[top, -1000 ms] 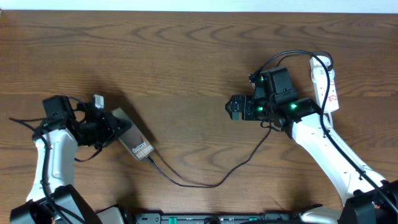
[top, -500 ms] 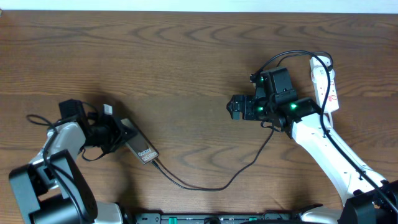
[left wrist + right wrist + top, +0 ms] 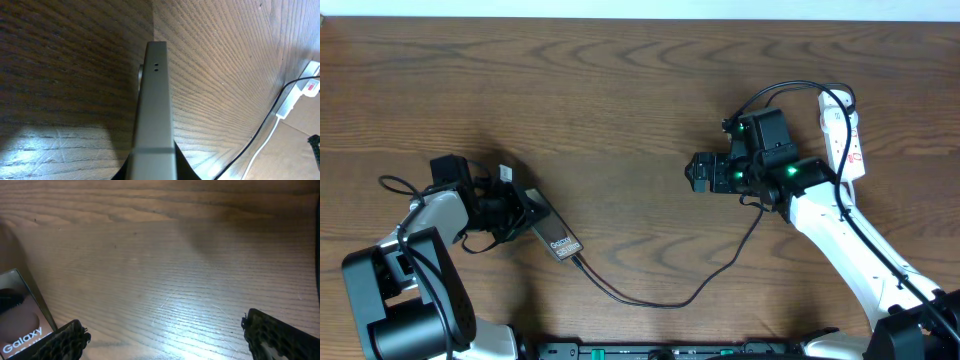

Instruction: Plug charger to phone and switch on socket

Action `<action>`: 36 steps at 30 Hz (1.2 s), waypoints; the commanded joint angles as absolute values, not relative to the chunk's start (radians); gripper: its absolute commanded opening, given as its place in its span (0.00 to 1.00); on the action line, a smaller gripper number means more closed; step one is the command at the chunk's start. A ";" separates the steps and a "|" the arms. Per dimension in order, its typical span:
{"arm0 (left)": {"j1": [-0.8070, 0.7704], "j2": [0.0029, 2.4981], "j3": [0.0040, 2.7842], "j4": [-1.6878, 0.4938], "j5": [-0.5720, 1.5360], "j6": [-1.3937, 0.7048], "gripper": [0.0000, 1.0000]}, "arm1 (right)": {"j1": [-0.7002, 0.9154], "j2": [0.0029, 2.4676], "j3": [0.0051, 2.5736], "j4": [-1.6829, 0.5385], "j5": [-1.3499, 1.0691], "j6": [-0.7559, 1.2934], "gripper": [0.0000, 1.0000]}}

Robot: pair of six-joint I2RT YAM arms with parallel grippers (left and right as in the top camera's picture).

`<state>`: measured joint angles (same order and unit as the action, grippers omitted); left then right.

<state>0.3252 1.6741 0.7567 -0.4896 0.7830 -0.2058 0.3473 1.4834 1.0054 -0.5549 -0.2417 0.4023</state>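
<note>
The phone would settle flat if I let go, since the phone's lettered end (image 3: pixel 566 244) leans down at the table below my fingers, so my left gripper will open.
My left gripper (image 3: pixel 518 212) is shut on the phone (image 3: pixel 558 243), a bronze slab with white lettering that lies at the left of the table. In the left wrist view the phone (image 3: pixel 156 100) shows edge-on between the fingers (image 3: pixel 152 171). The thin black charger cable (image 3: pixel 655 302) meets the phone's lower right end and curves right, up under my right arm. The white socket (image 3: pixel 847 130) with red markings lies at the far right. My right gripper (image 3: pixel 700 172) is open and empty above bare wood near the table's middle. Its wrist view (image 3: pixel 165 330) shows the phone (image 3: pixel 20 327) at lower left.
The socket (image 3: pixel 311 86), its white cord (image 3: pixel 272 132) and the black cable (image 3: pixel 250 145) show at the right edge of the left wrist view. Thicker black robot cables loop above the right arm (image 3: pixel 785 92). The table's far edge (image 3: pixel 640 18) runs along the top.
My left arm has moved right, carrying the phone with it. The charger cable's loop has shifted right along with it. The right arm has not moved.
</note>
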 commanded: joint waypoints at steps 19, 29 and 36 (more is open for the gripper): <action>0.321 1.677 0.754 -0.534 0.791 -0.201 0.45 | 0.342 1.472 1.016 -0.558 -0.234 0.403 0.99; 0.321 1.677 0.754 -0.583 0.710 -0.201 0.57 | 0.342 1.472 1.016 -0.558 -0.234 0.403 0.99; 0.321 1.677 0.754 -0.610 0.695 -0.218 0.61 | 0.342 1.472 1.016 -0.558 -0.234 0.403 0.99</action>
